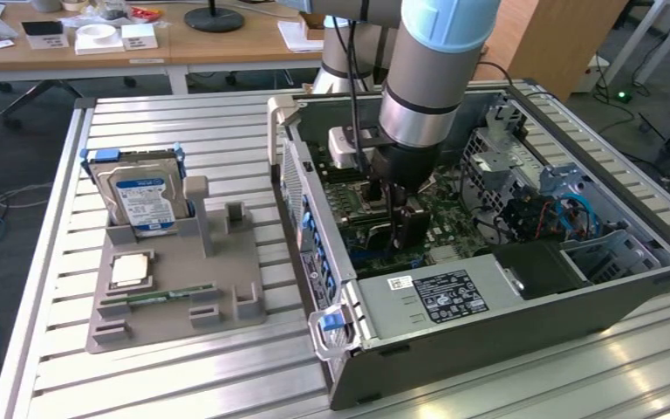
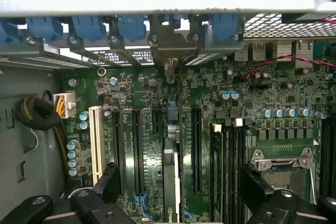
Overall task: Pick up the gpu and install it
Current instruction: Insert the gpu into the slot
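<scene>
The GPU needs to be installed among the black expansion slots, so my gripper needs to grab the GPU next by its exposed long edge point(image 2: 171, 182).
The gpu point(image 2: 170, 182) stands edge-on as a slim dark strip on the green motherboard point(image 2: 147, 103), in line with the expansion slots. My gripper point(image 2: 181, 178) is open, and its black fingers point(image 2: 111, 178) stand wide apart on either side of the card without touching it. In the exterior view the gripper point(image 1: 406, 225) reaches down into the open computer case point(image 1: 509, 301), low over the motherboard. Whether the card's lower edge is fully down in its slot is hidden.
The case lies open on a slatted metal table point(image 1: 230, 131). On the exterior view's left, a grey holder point(image 1: 236, 305) carries a silver hard drive point(image 1: 146, 196), a processor chip point(image 1: 132, 271) and a green memory stick point(image 1: 160, 297). A black cable bundle point(image 2: 34, 113) and a processor socket point(image 2: 283, 167) flank the slots.
</scene>
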